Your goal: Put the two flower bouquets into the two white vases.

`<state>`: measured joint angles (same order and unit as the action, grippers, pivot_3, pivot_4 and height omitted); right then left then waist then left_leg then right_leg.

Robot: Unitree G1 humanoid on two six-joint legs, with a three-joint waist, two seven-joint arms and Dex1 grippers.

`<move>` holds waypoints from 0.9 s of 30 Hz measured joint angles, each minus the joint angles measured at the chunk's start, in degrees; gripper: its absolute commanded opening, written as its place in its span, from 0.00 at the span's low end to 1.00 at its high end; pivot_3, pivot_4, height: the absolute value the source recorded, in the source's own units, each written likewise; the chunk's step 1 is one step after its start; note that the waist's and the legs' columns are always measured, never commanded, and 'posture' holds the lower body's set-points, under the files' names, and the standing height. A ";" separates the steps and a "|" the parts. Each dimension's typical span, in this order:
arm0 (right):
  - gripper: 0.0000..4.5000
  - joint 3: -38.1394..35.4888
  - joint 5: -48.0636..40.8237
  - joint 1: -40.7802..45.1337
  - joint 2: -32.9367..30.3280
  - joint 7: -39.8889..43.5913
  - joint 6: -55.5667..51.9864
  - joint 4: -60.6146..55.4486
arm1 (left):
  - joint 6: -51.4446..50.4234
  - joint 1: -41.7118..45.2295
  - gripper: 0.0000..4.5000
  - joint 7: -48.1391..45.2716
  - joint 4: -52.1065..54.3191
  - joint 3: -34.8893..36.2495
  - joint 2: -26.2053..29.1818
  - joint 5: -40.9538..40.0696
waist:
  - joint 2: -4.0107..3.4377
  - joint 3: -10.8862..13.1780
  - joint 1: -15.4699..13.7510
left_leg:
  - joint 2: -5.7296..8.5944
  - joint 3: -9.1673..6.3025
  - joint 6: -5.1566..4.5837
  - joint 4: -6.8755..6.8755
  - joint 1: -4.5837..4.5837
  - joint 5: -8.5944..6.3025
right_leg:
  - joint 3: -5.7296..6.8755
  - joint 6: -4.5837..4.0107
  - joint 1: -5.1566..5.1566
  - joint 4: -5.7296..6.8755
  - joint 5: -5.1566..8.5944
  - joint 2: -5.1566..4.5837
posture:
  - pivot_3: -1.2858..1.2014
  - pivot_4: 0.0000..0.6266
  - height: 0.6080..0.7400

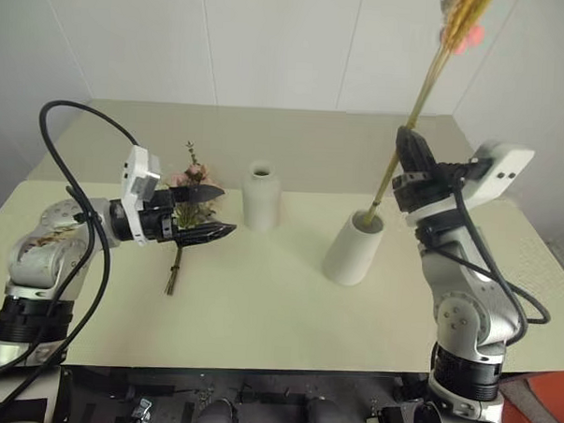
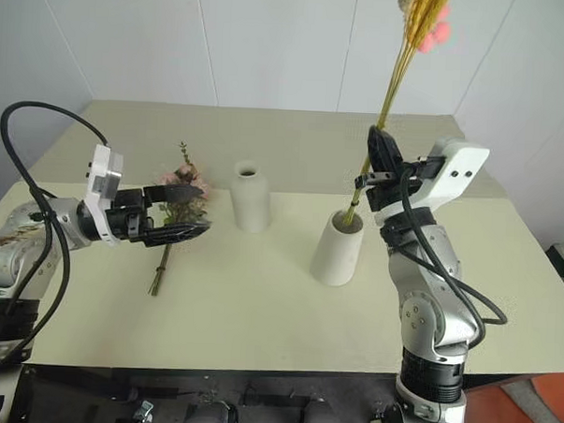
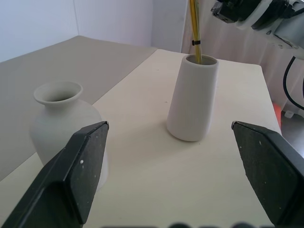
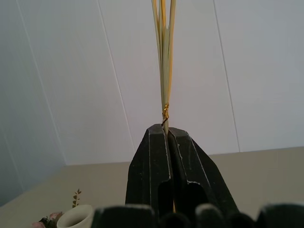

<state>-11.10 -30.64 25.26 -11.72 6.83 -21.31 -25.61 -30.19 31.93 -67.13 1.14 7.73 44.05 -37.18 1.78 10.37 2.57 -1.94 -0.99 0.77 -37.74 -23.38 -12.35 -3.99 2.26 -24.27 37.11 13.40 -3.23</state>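
My left gripper needs to grab the rose bouquet by its bare stems next, because petals and leaves spread wide at the top of the rose bouquet [image 1: 188, 175].
The slim bouquet of yellow stalks [image 1: 428, 87] with pink blossoms stands slanted, its lower ends inside the mouth of the wide white vase [image 1: 355, 247]. My right gripper [image 1: 404, 134] is shut on the stalks just above that vase's rim, pointing up; in the right wrist view its fingers [image 4: 156, 156] pinch the tied stalks [image 4: 164, 71]. The bushy rose bouquet [image 1: 188, 175] lies flat on the table at the left. My left gripper [image 1: 207, 213] hovers open just over it, pointing toward the bottle-shaped white vase [image 1: 261, 197], which stands empty mid-table.
The pale table [image 1: 278, 305] ends in a front edge close to me and walls behind. In the left wrist view the bottle vase [image 3: 61, 123] and the wide vase [image 3: 192, 99] stand apart with bare tabletop between them.
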 measured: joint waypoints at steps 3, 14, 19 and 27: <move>0.17 0.46 0.43 -2.03 0.98 0.89 1.79 0.05 | 0.00 0.00 1.00 -0.11 0.12 0.00 0.06 -0.01 | 0.00 0.00 0.00 | 0.00 0.00 0.00 0.00 0.02 0.00 | 0.00 0.00 0.00 0.02 0.00 0.01 | 0.52 0.24 1.00; 0.99 1.40 -6.51 -16.35 -3.18 9.48 2.52 -11.38 | -5.86 0.21 1.00 18.00 -0.96 0.07 -1.76 8.04 | 0.02 -0.01 -0.26 | 0.01 -0.05 0.00 -0.04 0.09 0.00 | 0.02 0.03 0.12 0.01 0.02 -0.02 | 0.52 0.24 1.00; 0.99 -2.70 -11.65 -23.51 -17.62 13.14 -6.01 -16.26 | -25.20 3.28 1.00 39.82 -1.22 -0.69 -7.59 13.67 | 0.10 0.00 -0.56 | 0.06 -0.10 0.00 -0.11 0.00 0.00 | 0.05 0.09 0.11 -0.02 0.00 -0.04 | 0.52 0.24 1.00; 0.99 -16.19 -20.47 -25.51 -43.62 28.06 -18.08 -14.10 | -45.99 8.29 1.00 52.67 3.82 -3.88 -10.95 18.97 | 0.22 -0.01 -0.19 | 0.06 -0.18 0.00 -0.05 0.15 0.00 | 0.05 0.25 0.23 -0.02 0.12 0.04 | 0.52 0.24 1.00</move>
<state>-27.30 -51.10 -0.25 -55.34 34.88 -39.40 -39.71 -76.18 40.22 -14.46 4.96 3.85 33.10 -18.21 2.00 10.36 2.38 -1.89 -1.17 0.77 -37.79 -23.22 -12.35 -3.94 2.51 -24.04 37.09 13.52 -3.19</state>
